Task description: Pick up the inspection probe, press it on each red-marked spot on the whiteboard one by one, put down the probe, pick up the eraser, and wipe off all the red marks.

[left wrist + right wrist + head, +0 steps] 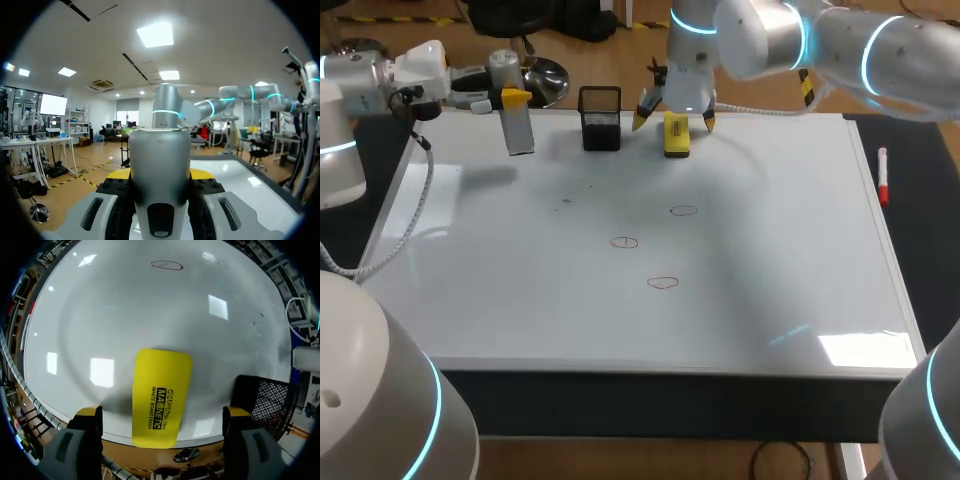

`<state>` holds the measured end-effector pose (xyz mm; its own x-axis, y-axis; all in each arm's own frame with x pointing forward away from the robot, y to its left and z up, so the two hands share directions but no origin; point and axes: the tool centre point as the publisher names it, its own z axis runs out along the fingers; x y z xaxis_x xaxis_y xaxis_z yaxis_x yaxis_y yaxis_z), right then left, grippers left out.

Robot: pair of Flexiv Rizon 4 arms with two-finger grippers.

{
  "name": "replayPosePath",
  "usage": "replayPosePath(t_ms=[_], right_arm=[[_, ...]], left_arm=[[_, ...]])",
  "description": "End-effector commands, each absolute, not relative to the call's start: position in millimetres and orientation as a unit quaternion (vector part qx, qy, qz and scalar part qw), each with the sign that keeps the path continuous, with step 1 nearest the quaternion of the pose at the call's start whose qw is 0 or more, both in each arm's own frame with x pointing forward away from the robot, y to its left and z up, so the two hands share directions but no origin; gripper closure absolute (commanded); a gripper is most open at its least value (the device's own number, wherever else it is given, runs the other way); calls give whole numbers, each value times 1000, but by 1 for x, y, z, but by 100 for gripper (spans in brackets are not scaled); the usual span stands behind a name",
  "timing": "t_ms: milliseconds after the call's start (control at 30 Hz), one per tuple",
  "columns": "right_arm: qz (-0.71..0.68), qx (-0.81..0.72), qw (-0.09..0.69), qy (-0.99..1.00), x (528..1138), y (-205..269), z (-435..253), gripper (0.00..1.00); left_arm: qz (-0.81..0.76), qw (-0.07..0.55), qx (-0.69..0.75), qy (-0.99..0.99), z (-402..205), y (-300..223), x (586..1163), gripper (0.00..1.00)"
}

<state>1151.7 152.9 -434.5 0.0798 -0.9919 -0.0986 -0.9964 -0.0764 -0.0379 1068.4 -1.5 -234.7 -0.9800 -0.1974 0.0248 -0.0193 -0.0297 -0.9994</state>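
The robot's right hand will next grab the yellow eraser by its long sides [676,130] [159,412] beside the printed lettering, so that it can wipe off all the red marks.
The grey cylindrical probe [519,127] hangs upright over the whiteboard's [520,300] far left edge, with my left gripper [516,98] shut around its middle. In the left wrist view the probe [160,165] fills the space between the yellow-tipped fingers of my left gripper [160,176]. The yellow eraser [676,135] lies flat at the board's far edge. My right gripper [675,118] hovers open right over it, one finger on either side. The eraser [161,395] shows between the spread tips of the right gripper [162,414]. Three red ovals [684,210] [624,242] [662,283] mark the board's middle.
A black mesh pen holder [600,118] stands just left of the eraser, close to my right gripper's finger; it also shows as the mesh holder [265,397] in the right wrist view. A red marker [883,176] lies on the dark mat beside the board's right edge.
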Motion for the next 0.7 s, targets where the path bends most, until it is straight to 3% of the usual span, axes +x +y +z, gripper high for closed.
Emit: replayPosePath(t_ms=[33, 67, 100, 133, 167, 267, 367, 433, 533, 700], right_arm=[[25, -738, 31, 674, 1151, 151, -436, 15], [25, -738, 31, 673, 1150, 150, -436, 29], [25, -739, 29, 673, 1149, 149, -437, 25], [24, -740, 28, 672, 1148, 149, -438, 31], [24, -740, 27, 672, 1148, 148, -438, 47], [25, -740, 22, 672, 1144, 147, -438, 52], [24, -741, 17, 671, 1142, 145, -438, 70], [24, -740, 15, 672, 1141, 145, -438, 90], [28, -738, 3, 674, 1139, 144, -437, 100], [28, -728, -7, 684, 1139, 142, -433, 100]], left_arm=[[-713, 65, -79, 694, -233, -2, 1067, 100], [-713, 65, -79, 694, -233, -2, 1067, 100], [-713, 65, -79, 694, -233, -2, 1067, 100], [-713, 65, -79, 694, -233, -2, 1067, 100], [-713, 65, -79, 694, -233, -2, 1067, 100], [-713, 65, -79, 694, -233, -2, 1067, 100], [-713, 65, -79, 694, -233, -2, 1067, 100], [-713, 65, -79, 694, -233, -2, 1067, 100], [-713, 65, -79, 694, -233, -2, 1067, 100], [-713, 65, -79, 694, -233, -2, 1067, 100]])
